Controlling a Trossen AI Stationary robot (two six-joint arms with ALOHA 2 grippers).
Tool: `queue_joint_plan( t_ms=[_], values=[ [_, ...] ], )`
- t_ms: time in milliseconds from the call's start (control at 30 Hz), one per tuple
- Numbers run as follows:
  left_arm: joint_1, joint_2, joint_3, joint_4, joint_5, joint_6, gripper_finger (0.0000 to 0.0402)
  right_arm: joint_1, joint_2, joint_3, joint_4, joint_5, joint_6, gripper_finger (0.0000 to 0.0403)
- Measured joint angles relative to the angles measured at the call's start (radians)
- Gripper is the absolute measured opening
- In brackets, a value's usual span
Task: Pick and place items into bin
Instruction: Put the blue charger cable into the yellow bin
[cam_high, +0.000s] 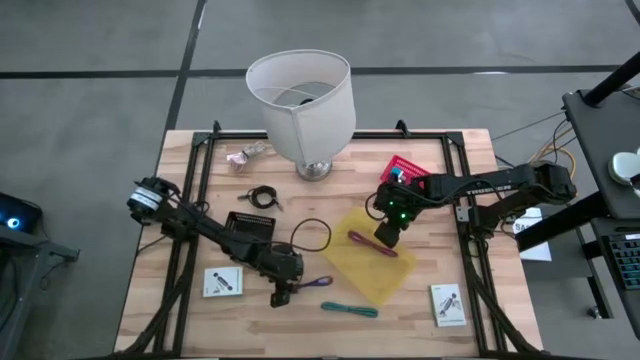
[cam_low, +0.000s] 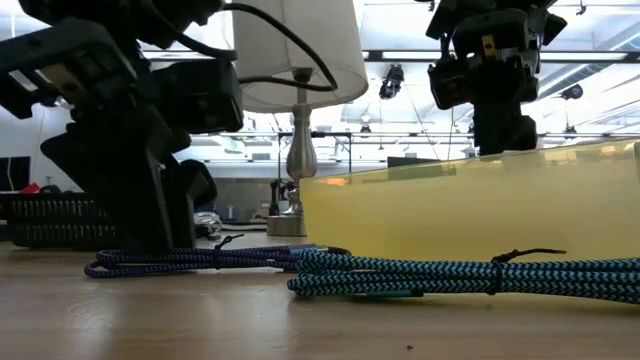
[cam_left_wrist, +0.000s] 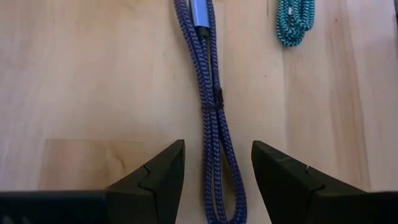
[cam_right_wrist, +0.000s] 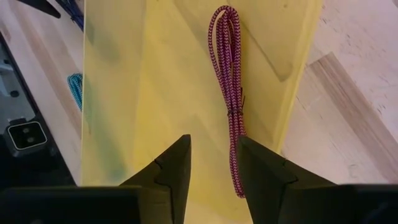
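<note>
Next, the left gripper picks up the blue charger cable by its loop end (cam_high: 306, 284). Then the left gripper should hand the cable to the right gripper.
A blue charger cable lies flat on the wooden table, with the loop end nearest my left gripper (cam_left_wrist: 217, 144). That gripper is open, low over the table, one finger on each side of the loop end and clear of it. A teal cable (cam_high: 350, 310) lies nearer the table's front edge. A maroon cable (cam_right_wrist: 231, 81) lies inside the yellow bin (cam_high: 385, 280). My right gripper (cam_right_wrist: 214, 138) hangs open above the bin, beside the maroon cable, with nothing between its fingers.
A white lampshade on a metal base (cam_high: 302, 95) stands at the far middle. Two white packets (cam_high: 222, 283) (cam_high: 448, 303) lie near the front corners. A coiled black cord, a black box (cam_high: 250, 225) and a red item (cam_high: 403, 168) lie around.
</note>
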Motion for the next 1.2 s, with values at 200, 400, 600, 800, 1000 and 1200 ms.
queue_joint_plan(
  t_ms=[200, 400, 600, 800, 1000, 1200],
  values=[
    [-0.004, 0.013, 0.002, -0.006, -0.027, 0.006, 0.0163, 0.0, 0.0, 0.0, 0.003, 0.0, 0.001, 0.011],
    [-0.006, 0.033, 0.0, -0.014, -0.044, 0.007, 0.0108, 0.0, 0.0, 0.0, 0.005, 0.0, 0.002, 0.0102],
    [-0.006, 0.043, -0.003, -0.02, -0.05, 0.007, 0.0043, 0.0, 0.0, 0.0, 0.007, 0.0, 0.004, 0.0095],
    [-0.005, 0.036, -0.006, -0.021, -0.047, 0.008, 0.001, 0.0, 0.0, 0.0, 0.011, 0.0, 0.004, 0.0088],
    [-0.006, -0.011, -0.01, -0.037, -0.032, 0.073, 0.0006, 0.0, 0.0, 0.0, 0.034, 0.0, 0.004, 0.0087],
    [-0.001, -0.106, -0.016, -0.053, -0.045, 0.108, 0.0003, 0.0, -0.001, 0.0, 0.098, -0.002, 0.008, 0.0095]
  ],
)
